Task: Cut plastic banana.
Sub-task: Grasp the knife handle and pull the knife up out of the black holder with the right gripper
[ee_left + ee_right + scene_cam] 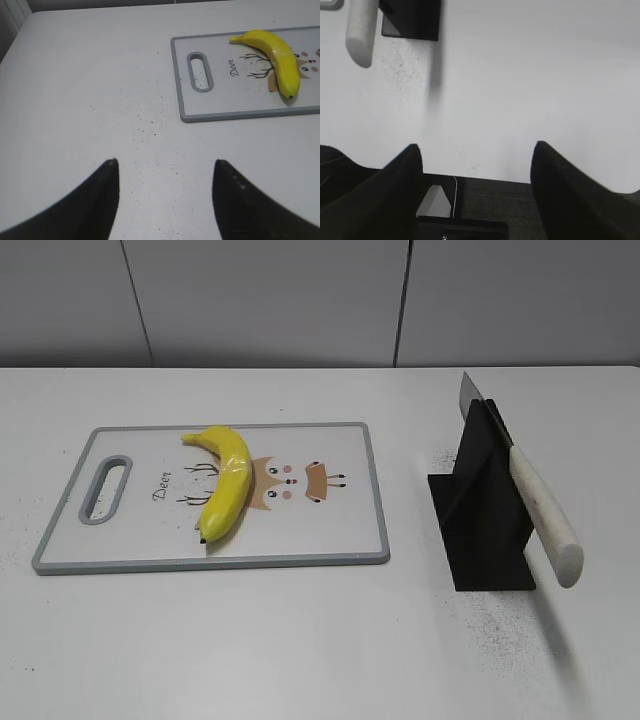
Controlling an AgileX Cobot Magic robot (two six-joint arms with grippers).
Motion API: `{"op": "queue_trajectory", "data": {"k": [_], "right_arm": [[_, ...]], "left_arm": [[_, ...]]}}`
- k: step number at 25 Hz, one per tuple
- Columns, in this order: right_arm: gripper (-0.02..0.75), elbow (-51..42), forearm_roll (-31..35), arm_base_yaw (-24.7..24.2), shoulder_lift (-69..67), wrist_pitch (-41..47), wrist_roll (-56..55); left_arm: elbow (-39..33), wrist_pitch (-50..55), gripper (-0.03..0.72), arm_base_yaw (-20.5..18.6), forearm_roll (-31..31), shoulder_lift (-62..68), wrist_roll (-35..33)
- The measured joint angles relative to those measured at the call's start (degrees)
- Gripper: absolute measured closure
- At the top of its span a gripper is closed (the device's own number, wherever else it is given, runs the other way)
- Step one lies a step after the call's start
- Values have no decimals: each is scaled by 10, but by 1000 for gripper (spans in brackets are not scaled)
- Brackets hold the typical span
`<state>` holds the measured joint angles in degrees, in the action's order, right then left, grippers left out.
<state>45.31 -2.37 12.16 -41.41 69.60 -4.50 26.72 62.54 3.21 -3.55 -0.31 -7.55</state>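
My right gripper is to pick up the knife by its white handle (545,515) next, because the knife's blade (470,393) sits down in the black stand and the handle sticks out.
The plastic banana (226,482), curved glossy yellow with a dark tip, lies on a white cutting board (330,530) with a grey rim and a deer drawing. It also shows in the left wrist view (278,50), far up and right of my left gripper (165,165), which is open and empty over bare table. A knife with a white handle (545,515) leans in a black stand (485,510). My right gripper (476,150) is open and empty at the table's near edge; the knife handle (360,35) is far up-left of it. Neither gripper shows in the exterior view.
The white table (300,640) has dark specks in front of the stand and left of the board. The board has a handle slot (105,490) at its left end. A grey wall stands behind the table.
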Motion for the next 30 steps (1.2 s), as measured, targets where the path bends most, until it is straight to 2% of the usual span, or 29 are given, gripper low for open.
{"op": "queue_trajectory", "data": {"k": [5, 10, 18, 30], "right_arm": [[223, 39, 6, 56, -79, 1, -8], [223, 97, 29, 110, -170, 0, -68], [223, 145, 38, 113, -283, -11, -76], [223, 148, 38, 113, -445, -97, -76]], "left_arm": [[0, 0, 135, 0, 0, 0, 0], [0, 0, 135, 0, 0, 0, 0], [0, 0, 135, 0, 0, 0, 0], [0, 0, 135, 0, 0, 0, 0]]}}
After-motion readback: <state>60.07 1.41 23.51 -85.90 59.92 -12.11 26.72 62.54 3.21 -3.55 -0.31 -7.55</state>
